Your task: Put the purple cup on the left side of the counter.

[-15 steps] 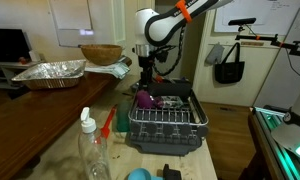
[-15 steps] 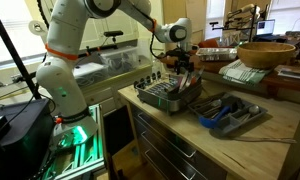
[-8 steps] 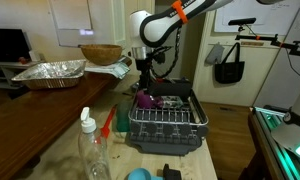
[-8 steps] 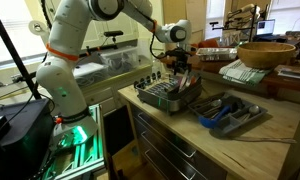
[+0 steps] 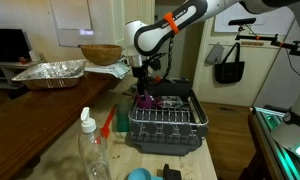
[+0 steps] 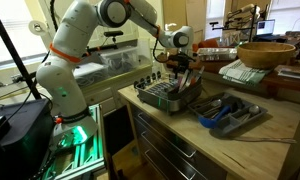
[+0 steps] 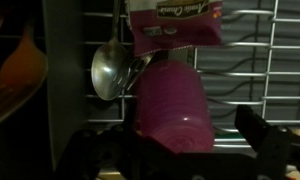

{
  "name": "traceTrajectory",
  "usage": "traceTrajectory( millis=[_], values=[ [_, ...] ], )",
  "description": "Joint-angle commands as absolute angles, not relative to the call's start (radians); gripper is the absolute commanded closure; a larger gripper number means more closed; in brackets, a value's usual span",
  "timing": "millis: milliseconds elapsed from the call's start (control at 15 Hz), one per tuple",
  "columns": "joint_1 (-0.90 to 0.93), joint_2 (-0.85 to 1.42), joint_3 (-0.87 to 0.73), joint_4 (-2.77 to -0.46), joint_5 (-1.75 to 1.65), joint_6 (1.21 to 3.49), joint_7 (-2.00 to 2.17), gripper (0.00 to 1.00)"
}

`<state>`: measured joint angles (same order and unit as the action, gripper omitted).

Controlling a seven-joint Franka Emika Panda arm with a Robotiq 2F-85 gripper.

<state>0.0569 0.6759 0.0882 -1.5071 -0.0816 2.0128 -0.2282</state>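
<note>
My fingers are on either side of the purple cup's body, past the cup's base toward the rack wires, so my gripper should close.
The purple cup [image 7: 173,105] stands upside down in the silver wire dish rack [image 7: 245,60], its base toward the camera. My gripper [image 7: 175,150] is open and straddles it. The right finger [image 7: 262,138] stands clear of the cup's side; the left finger's contact is lost in shadow. In an exterior view the gripper [image 5: 142,84] hangs just above the cup [image 5: 144,100] at the rack's [image 5: 166,122] far left end. The rack sits on the pale speckled counter [image 5: 60,150]. In an exterior view the gripper [image 6: 180,72] reaches down into the rack [image 6: 166,96], and I cannot make out the cup there.
A spoon [image 7: 110,72] and a pink packet [image 7: 172,25] lie in the rack beside the cup. A clear bottle [image 5: 91,150], red-orange brush [image 5: 108,122] and blue round object [image 5: 138,174] stand on the counter. A foil tray [image 5: 50,72] and wooden bowl [image 5: 100,53] sit behind. A utensil tray [image 6: 230,112] lies near the rack.
The arm has shifted slightly over the rack, bringing the gripper down closer to the cup. The jaws have stayed open.
</note>
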Motion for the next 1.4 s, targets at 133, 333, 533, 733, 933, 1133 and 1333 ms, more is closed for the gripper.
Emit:
traceTrajectory(
  millis=[133,333,533,733,933,1133,1333],
  values=[
    [0.061,0.742,0.084,-1.417,-0.086,1.977,-0.244,0.42],
    [0.066,0.708,0.078,-1.432,-0.086,1.940,-0.214,0.54],
    [0.068,0.623,0.084,-1.507,-0.087,1.964,-0.209,0.54],
    [0.065,0.515,0.097,-1.598,-0.081,2.011,-0.228,0.54],
    [0.061,0.431,0.109,-1.661,-0.084,2.060,-0.267,0.54],
    [0.047,0.387,0.125,-1.703,-0.062,2.130,-0.343,0.54],
    [0.041,0.385,0.140,-1.711,-0.061,2.127,-0.450,0.54]
  ],
)
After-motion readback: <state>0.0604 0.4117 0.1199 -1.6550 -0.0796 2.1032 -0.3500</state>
